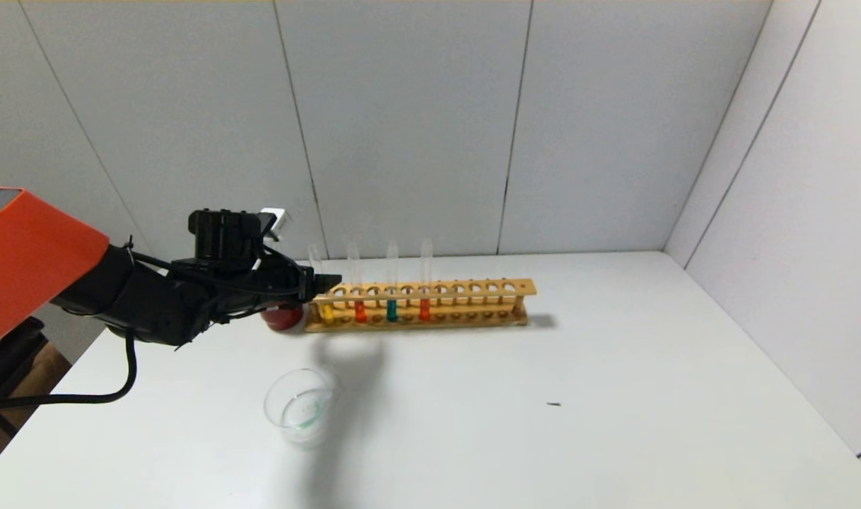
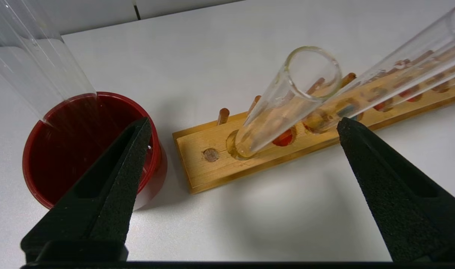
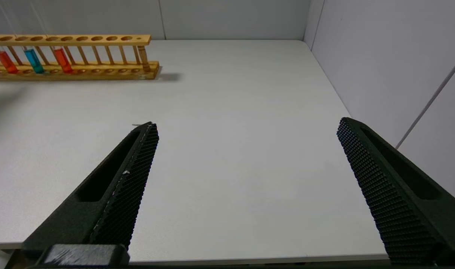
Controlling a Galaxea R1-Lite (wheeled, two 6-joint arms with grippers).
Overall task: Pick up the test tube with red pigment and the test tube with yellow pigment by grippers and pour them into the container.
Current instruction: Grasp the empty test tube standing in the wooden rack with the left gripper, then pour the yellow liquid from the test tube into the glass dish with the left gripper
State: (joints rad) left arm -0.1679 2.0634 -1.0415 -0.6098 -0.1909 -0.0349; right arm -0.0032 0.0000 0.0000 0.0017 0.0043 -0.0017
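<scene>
The wooden rack closes around the lower end of the test tube, so the left gripper should next grab the test tube by the bare glass below its rim (image 1: 317,263) (image 2: 282,107).
The test tube with yellow pigment (image 1: 326,311) stands in the end hole of the wooden rack (image 1: 473,288), nearest my left gripper (image 1: 330,282). In the left wrist view the left gripper (image 2: 244,124) is open, and that tube (image 2: 287,101) rises between its fingers without touching either. Two tubes with red pigment (image 1: 360,311) (image 1: 424,309) stand further along the rack. The container (image 1: 300,408), a clear glass dish, sits on the table nearer to me. My right gripper (image 3: 246,127) is open over bare table, out of the head view.
A dark red cup (image 1: 283,318) stands just left of the rack's end, under my left finger (image 2: 111,179). A teal tube (image 1: 391,309) stands between the two red ones. Clear glass (image 2: 37,63) shows close to the camera above the cup. Grey walls close the back and right.
</scene>
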